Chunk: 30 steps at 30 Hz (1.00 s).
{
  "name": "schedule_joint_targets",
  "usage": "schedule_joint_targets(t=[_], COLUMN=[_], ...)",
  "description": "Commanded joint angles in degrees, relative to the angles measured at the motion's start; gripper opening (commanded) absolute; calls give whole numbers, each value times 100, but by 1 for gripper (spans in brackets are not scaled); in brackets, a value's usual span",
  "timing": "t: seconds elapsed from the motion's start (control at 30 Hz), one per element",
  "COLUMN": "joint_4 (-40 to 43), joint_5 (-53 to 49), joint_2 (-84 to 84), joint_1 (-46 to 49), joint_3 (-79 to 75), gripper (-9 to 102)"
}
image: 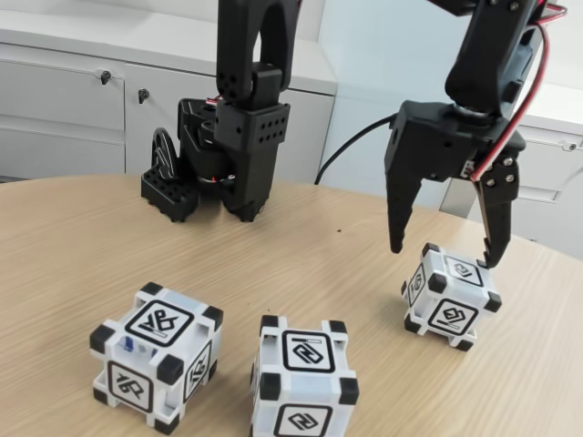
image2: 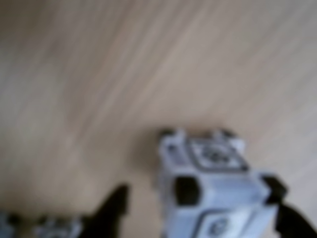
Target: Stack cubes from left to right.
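Note:
The gripper grabs the white cube by its opposite sides next, leaving the white cube's top side [image: 463, 270] free for stacking.
Three white cubes with black corners and square glyphs sit on the wooden table [image: 82, 237] in the fixed view: a left cube [image: 157, 355], a middle cube [image: 302, 382] and a right cube [image: 451, 296]. My gripper [image: 444, 256] hangs open just over the right cube, one finger on each side of it, tips near its top face. In the blurred wrist view that cube [image2: 213, 188] lies between the dark fingers [image2: 114, 210] of my gripper [image2: 205, 210]. Another cube [image2: 49, 225] shows at the bottom left edge.
My own arm's black base [image: 237, 137] stands on the table at the back, left of centre. White cabinets [image: 64, 91] run behind the table. A black cable [image: 351, 146] hangs toward the table's far edge.

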Motion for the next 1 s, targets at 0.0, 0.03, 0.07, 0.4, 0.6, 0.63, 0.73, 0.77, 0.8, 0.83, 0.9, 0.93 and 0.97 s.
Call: schedule_joint_targets(t=[0.0, 0.03, 0.07, 0.4, 0.6, 0.63, 0.73, 0.77, 0.8, 0.83, 0.9, 0.93, 0.97], joint_4=[70, 79, 79, -18, -35, -35, -44, -44, -62, -141, -396, -527, -633], joint_5=[193, 246, 281, 325, 290, 264, 185, 176, 176, 202, 264, 272, 255], joint_2=[211, 299, 431, 844, 325, 237, 70, 44, 35, 35, 26, 26, 26], joint_1=[35, 35, 35, 35, 44, 44, 44, 44, 44, 44, 44, 44, 44], joint_3=[-176, -176, -176, -123, -176, -176, -176, -176, -185, -185, -185, -176, -114], gripper=[31, 31, 31, 32, 32, 32, 32, 32, 32, 32, 32, 32, 32])
